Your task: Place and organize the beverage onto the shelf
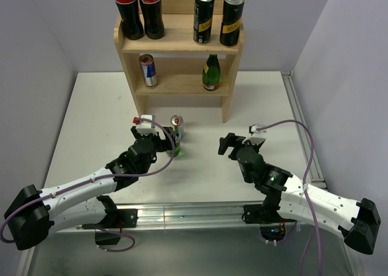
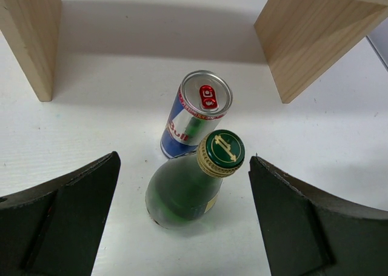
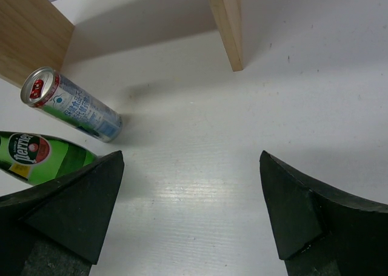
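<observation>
The left gripper will next grab the green bottle by its wide body [image 1: 176, 149], so the bottle's base stays free to stand on the shelf [image 1: 179, 42].
The wooden shelf [image 1: 179, 42] stands at the back of the table. Its top tier holds two Coca-Cola bottles [image 1: 137, 9] and two black cans [image 1: 217, 18]; its middle tier holds a Red Bull can [image 1: 148, 70] and a green bottle [image 1: 210, 73]. On the table in front stand another Red Bull can [image 1: 176, 125] [image 2: 195, 113] and a green bottle [image 2: 182, 194] with a green-gold cap. My left gripper [image 1: 168, 145] is open, its fingers [image 2: 66, 218] still short of this bottle. My right gripper [image 1: 236, 144] is open and empty over bare table, to the right of them.
In the right wrist view the can [image 3: 73, 106] and the green Perrier bottle [image 3: 42, 158] lie to the left of the gripper, with the shelf's side panel [image 3: 227, 21] ahead. Grey walls close in the table; a metal rail [image 1: 182, 212] runs along its near edge.
</observation>
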You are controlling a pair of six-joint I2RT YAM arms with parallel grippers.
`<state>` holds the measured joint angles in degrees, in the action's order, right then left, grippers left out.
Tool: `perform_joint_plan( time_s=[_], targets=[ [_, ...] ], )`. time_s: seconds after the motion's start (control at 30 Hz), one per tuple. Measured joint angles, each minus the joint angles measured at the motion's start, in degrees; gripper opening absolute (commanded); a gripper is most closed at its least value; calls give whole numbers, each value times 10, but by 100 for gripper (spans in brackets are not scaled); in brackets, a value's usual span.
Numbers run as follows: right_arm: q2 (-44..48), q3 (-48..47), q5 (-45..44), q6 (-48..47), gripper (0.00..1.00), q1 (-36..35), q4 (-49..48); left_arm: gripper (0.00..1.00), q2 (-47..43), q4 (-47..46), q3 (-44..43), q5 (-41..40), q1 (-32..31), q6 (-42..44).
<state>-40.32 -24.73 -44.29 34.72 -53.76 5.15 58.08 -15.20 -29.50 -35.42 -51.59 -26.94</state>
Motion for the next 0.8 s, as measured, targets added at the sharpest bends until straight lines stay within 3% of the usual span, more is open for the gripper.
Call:
perform_joint_plan(
  time_s=[0.27,0.53,0.8],
  targets=[
    [0,0,0,2,100,0,0,94,8,-25,7,14,0,1],
    [-4,0,1,2,100,0,0,93,71,-97,62,33,-15,-17],
    [-11,0,4,2,100,0,-7,92,199,-277,129,4,-30,-25]
  ],
)
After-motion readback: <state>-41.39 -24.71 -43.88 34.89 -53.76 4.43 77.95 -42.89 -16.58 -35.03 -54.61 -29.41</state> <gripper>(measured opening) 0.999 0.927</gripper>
